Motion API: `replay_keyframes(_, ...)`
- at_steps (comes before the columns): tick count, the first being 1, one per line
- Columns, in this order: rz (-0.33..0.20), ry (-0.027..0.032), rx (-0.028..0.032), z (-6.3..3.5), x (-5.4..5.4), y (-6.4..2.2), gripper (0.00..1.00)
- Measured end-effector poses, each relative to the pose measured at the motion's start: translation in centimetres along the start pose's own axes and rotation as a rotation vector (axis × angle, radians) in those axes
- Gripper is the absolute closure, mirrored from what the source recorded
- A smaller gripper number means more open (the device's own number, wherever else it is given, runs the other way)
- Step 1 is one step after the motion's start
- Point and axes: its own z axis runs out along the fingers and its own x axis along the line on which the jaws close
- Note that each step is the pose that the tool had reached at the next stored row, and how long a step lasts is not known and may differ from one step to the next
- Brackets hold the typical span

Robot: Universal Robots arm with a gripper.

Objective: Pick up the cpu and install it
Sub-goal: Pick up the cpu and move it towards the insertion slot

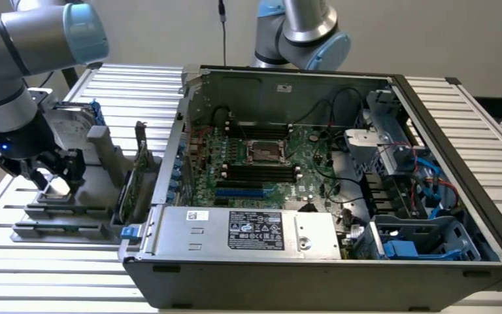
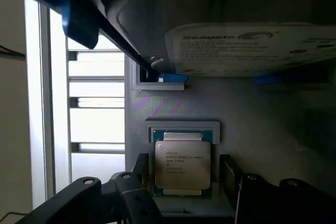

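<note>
My gripper grabs the cpu by its exposed side edges next, to install it. The holder's raised grey rim [image 2: 182,124] hugs the end of the cpu [image 2: 182,156].
The cpu [image 2: 182,156], a small square chip with a silver metal top, lies flat in a recess of the grey parts holder [image 2: 252,124]. In the exterior view the cpu [image 1: 57,189] sits at the far left, beside the open computer case. My gripper [image 2: 185,172] is open and low over the chip, one black finger on each side with a small gap to the chip's edges. Seen from outside, the gripper [image 1: 53,178] hangs straight down onto the holder [image 1: 68,216]. The empty processor socket [image 1: 266,152] lies in the middle of the motherboard.
A silver hard drive [image 2: 252,45] in a blue frame stands upright in the holder just behind the chip. Upright cards [image 1: 133,176] stand between the holder and the case wall [image 1: 168,163]. A second robot arm [image 1: 299,33] rises behind the case. The slatted table [image 1: 42,275] extends all around.
</note>
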Motion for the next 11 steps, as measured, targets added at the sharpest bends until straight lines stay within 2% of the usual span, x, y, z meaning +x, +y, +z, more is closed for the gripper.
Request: replay_keyframes(11, 0.0, 0.0, 0.0001, 0.21, 0.02, -0.01, 0.35)
